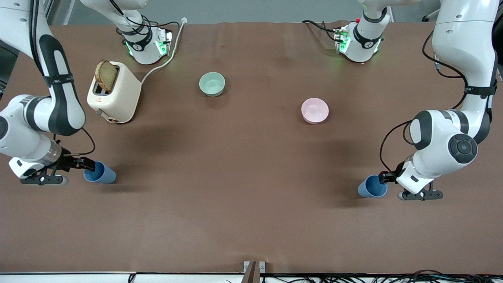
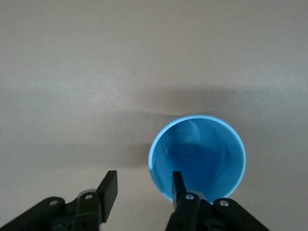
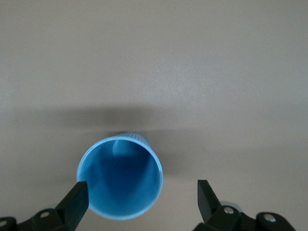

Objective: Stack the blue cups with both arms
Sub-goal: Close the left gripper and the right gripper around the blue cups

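Observation:
The right gripper grabs this blue cup by its rim next, to stack it into the other blue cup.
Two blue cups stand upright on the brown table, near the front camera. One cup stands at the right arm's end, its mouth facing up. In the right wrist view this cup's mouth sits between the open fingers of my right gripper, close to one fingertip. The other cup stands at the left arm's end, beside my left gripper. In the left wrist view my left gripper is open astride that cup's rim, one finger in front of the mouth.
A cream toaster with a slice of bread stands near the right arm's base, its cable running to the table's edge. A pale green bowl and a pink bowl sit mid-table, farther from the front camera than the cups.

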`<state>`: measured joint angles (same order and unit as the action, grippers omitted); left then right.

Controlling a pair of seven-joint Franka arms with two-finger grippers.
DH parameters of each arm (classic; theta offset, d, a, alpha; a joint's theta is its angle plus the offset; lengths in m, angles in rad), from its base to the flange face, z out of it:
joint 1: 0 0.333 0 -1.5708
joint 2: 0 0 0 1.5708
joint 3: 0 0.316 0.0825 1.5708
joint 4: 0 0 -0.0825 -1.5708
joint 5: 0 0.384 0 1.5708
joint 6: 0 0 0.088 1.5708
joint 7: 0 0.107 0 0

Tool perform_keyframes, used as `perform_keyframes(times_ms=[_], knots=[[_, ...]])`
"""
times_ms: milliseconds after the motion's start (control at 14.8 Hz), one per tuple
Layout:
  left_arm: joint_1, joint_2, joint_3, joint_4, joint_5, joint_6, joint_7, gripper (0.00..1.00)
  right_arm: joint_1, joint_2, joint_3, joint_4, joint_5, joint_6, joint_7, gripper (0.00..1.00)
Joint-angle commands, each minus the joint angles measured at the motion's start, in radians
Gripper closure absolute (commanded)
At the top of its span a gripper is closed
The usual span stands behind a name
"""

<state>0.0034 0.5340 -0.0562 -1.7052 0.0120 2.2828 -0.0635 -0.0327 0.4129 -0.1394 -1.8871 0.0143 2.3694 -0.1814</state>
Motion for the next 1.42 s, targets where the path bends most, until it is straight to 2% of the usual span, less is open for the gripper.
perform_keyframes(times_ms=[0,135,270,405,473,608,676,811,878,1014,1149,1351], knots=[[-0.002,0.020,0.001,0.009,-0.004,0.030,-0.002,0.51,-0.007,0.020,0.001,-0.082,0.000,0.153,-0.020,0.00],[-0.002,0.027,0.001,0.012,-0.004,0.033,-0.002,0.51,-0.007,0.046,0.001,-0.109,0.001,0.235,-0.020,0.00],[-0.006,0.037,0.001,0.013,-0.007,0.049,-0.002,0.54,-0.007,0.050,0.001,-0.110,0.000,0.237,-0.018,0.02],[-0.010,0.047,0.001,0.013,-0.010,0.064,-0.002,0.66,-0.007,0.050,0.001,-0.110,0.000,0.237,-0.018,0.10],[-0.010,0.049,0.001,0.013,-0.010,0.064,-0.002,0.75,-0.007,0.050,0.001,-0.110,0.000,0.237,-0.018,0.17],[-0.005,0.047,-0.001,0.012,-0.009,0.064,-0.001,0.97,-0.007,0.050,0.001,-0.110,0.000,0.235,-0.018,0.35],[-0.006,0.038,-0.001,0.012,-0.009,0.057,0.002,0.99,-0.007,0.050,0.003,-0.109,0.000,0.226,-0.017,0.49],[-0.008,-0.006,-0.004,0.012,-0.009,0.050,0.002,1.00,-0.006,0.049,0.003,-0.109,0.000,0.221,-0.013,0.91],[-0.013,-0.032,-0.008,0.013,-0.009,0.023,-0.001,1.00,-0.007,0.049,0.004,-0.107,0.001,0.218,-0.015,0.99],[-0.042,-0.077,-0.045,0.019,-0.010,-0.052,-0.037,1.00,-0.007,0.046,0.004,-0.101,0.001,0.192,-0.015,0.99],[-0.072,-0.101,-0.114,0.018,-0.007,-0.106,-0.192,1.00,-0.006,0.041,0.003,-0.077,0.000,0.151,-0.016,0.99],[-0.173,-0.098,-0.186,0.022,0.003,-0.108,-0.421,1.00,-0.006,0.027,0.004,0.058,0.003,-0.074,-0.016,0.99]])
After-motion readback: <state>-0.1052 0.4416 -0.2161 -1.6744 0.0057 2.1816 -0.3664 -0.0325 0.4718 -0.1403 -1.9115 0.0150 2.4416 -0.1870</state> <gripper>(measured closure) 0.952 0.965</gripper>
